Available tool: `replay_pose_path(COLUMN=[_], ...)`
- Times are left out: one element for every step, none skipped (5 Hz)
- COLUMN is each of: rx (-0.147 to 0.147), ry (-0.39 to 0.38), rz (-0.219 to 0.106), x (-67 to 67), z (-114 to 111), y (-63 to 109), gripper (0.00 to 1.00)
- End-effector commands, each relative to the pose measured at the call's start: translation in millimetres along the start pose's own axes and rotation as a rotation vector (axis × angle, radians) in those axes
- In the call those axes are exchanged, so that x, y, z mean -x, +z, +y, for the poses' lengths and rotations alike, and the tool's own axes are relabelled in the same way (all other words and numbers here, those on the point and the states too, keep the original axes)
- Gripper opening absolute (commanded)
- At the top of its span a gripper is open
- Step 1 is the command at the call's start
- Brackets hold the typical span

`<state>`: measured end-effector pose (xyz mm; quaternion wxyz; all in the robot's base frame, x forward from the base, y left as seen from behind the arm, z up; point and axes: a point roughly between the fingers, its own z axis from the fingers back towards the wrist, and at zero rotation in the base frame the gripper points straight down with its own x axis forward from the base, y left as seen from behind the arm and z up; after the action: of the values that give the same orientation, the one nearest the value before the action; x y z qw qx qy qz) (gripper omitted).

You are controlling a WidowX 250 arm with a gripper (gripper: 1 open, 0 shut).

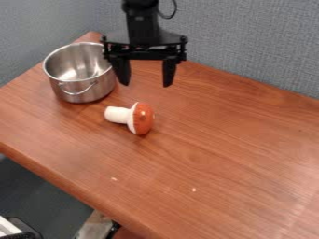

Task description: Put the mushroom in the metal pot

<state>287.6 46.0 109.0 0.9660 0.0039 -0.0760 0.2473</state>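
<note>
I should next put the mushroom in the metal pot [80, 73], so my gripper should grab the mushroom where its cream stem meets the cap [131, 116].
The mushroom [130, 118] lies on its side on the wooden table, cream stem to the left and reddish-brown cap to the right. The metal pot [80, 73] stands upright at the table's back left, shiny, with nothing visible inside. My gripper [149, 77] hangs pointing down just behind and above the mushroom, to the right of the pot. Its two black fingers [129, 75] are spread wide with nothing between them. It touches neither the mushroom nor the pot.
The brown wooden table [212, 159] has its front edge running diagonally at the lower left, with dark floor below. A grey wall stands behind the table.
</note>
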Motion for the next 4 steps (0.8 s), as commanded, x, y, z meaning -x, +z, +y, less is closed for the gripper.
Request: replay_pose_path(rx=[0.011, -0.030, -0.065, -0.105], ry=[0.146, 0.301, 0.332, 0.320], rz=[-0.042, -0.058, -0.082, -0.065], x=[-7.0, -3.5, 0.2, 4.9], z=[10.4, 20.0, 23.0, 19.4], y=[-10.4, -31.8, -55.7, -73.6], gripper=[1.00, 1.00, 1.00, 1.00])
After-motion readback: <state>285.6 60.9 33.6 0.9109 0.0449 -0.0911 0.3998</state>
